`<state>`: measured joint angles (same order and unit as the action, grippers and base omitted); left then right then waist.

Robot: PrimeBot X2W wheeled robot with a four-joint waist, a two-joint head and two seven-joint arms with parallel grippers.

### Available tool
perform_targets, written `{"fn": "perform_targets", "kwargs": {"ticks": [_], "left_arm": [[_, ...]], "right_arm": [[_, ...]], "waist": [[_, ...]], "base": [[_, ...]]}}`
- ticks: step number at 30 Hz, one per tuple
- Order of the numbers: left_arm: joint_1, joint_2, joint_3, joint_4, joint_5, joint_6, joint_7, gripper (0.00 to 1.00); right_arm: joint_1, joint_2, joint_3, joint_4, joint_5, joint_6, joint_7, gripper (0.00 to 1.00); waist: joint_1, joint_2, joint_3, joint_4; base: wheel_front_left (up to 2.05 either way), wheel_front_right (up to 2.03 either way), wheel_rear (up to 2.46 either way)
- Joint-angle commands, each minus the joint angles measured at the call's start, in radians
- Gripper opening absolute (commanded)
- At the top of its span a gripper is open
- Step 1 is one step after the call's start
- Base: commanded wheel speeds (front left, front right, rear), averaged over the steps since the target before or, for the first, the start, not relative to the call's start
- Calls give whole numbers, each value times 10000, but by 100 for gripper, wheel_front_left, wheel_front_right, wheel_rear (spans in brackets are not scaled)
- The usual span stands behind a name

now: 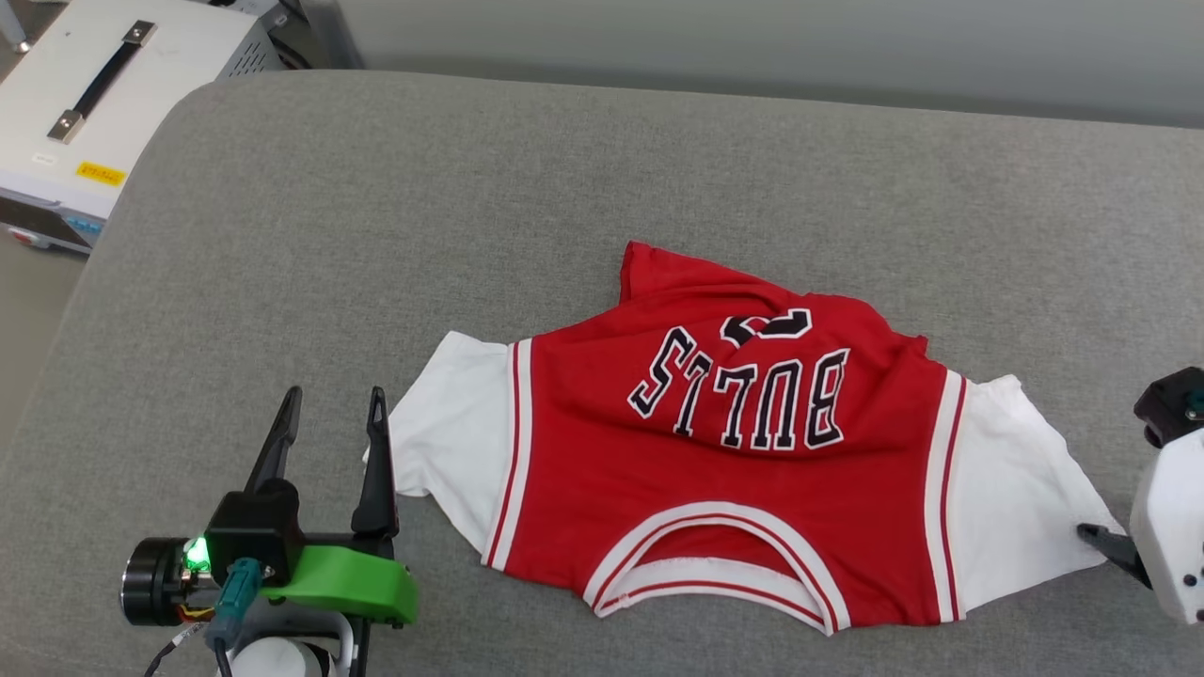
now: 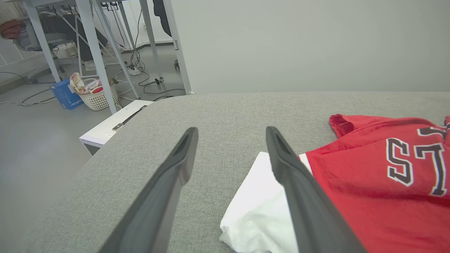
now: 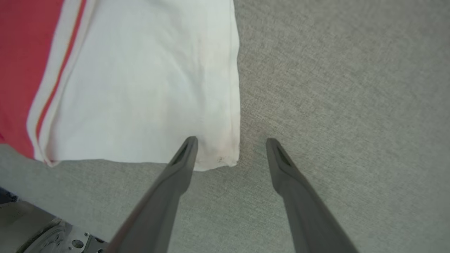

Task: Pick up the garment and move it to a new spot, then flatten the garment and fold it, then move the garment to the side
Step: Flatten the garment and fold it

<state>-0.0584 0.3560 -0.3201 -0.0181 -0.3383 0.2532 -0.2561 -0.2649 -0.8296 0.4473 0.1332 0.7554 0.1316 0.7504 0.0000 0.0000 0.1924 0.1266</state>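
Note:
My right gripper needs to grab the flat white sleeve next by its cuff corner. The sleeve's edge ends there, between my gripper's fingers.
The garment lies spread on the grey padded surface, print side up. Its collar is nearest me, and the "BULLS" lettering reads upside down with the hem end rumpled. My left gripper stands open just left of the garment's left white sleeve. In the left wrist view the left gripper has its right finger over that sleeve's edge, with nothing between the jaws. My right gripper is open, low at the right sleeve, whose corner lies between the fingertips. One right finger shows at the sleeve's tip.
A white case with a black handle sits past the surface's far left corner. On the floor beyond are grey table legs, a white basket, a blue box and cables. A grey wall backs the surface.

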Motion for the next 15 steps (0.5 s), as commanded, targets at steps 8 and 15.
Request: {"fn": "perform_targets", "kwargs": {"ticks": [8,15], "left_arm": [[-164,-472,562,153,542,-527,-56,100],[-267,-601,989,596,752,-1014,-57,100]], "right_arm": [[-97,735,1321,1164,260,-9,-705,100],[-348,771,1678,1584,501,-9,-2086,0]], "waist": [[0,0,674,213],[0,0,318,9]], "base": [[0,0,0],[0,0,0]]}}
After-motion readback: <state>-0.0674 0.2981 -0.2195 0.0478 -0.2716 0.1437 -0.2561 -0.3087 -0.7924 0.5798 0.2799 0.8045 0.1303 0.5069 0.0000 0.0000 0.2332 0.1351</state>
